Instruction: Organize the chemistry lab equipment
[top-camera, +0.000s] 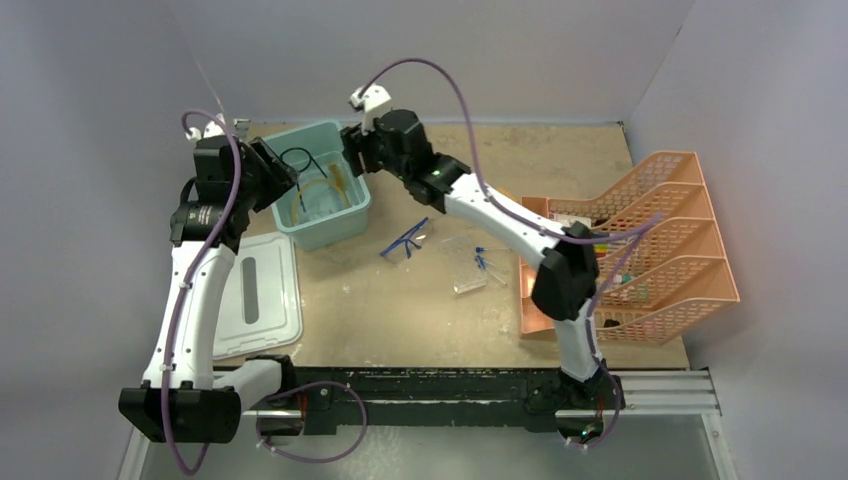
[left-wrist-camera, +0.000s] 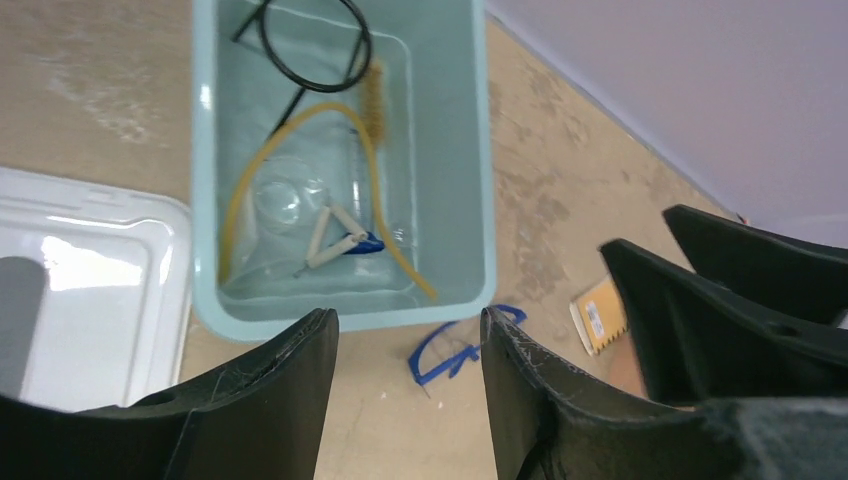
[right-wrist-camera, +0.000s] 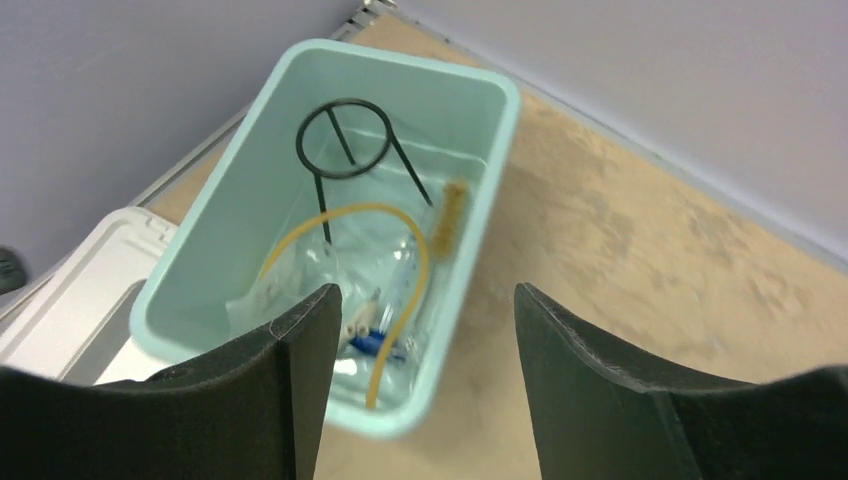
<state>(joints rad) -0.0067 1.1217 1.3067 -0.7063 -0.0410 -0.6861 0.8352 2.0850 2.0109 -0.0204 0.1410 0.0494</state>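
Note:
My left gripper is to reach the blue-framed goggles next and grab their temple arm (top-camera: 396, 244) (left-wrist-camera: 446, 367). The lenses then stay free to go into the tub.
The teal tub (top-camera: 352, 210) stands at the back left. It holds the black wire ring tripod (left-wrist-camera: 315, 45), amber tubing (left-wrist-camera: 300, 115), a small beaker (left-wrist-camera: 285, 200) and the wire triangle (left-wrist-camera: 335, 235); tripod (right-wrist-camera: 345, 140) and tubing (right-wrist-camera: 400, 260) also show in the right wrist view. Blue-framed goggles (top-camera: 405, 240) lie on the table right of the tub. A clear rack with blue-capped tubes (top-camera: 478, 268) lies further right. My left gripper (top-camera: 275, 175) is open and empty at the tub's left rim. My right gripper (top-camera: 352, 150) is open and empty above its back right corner.
The white lid (top-camera: 258, 295) lies front left of the tub. The orange tiered mesh tray (top-camera: 640, 250) stands at the right. A bristle brush (right-wrist-camera: 450, 215) leans inside the tub. A small yellow packet (left-wrist-camera: 598, 315) lies on the table near the goggles (left-wrist-camera: 455, 350).

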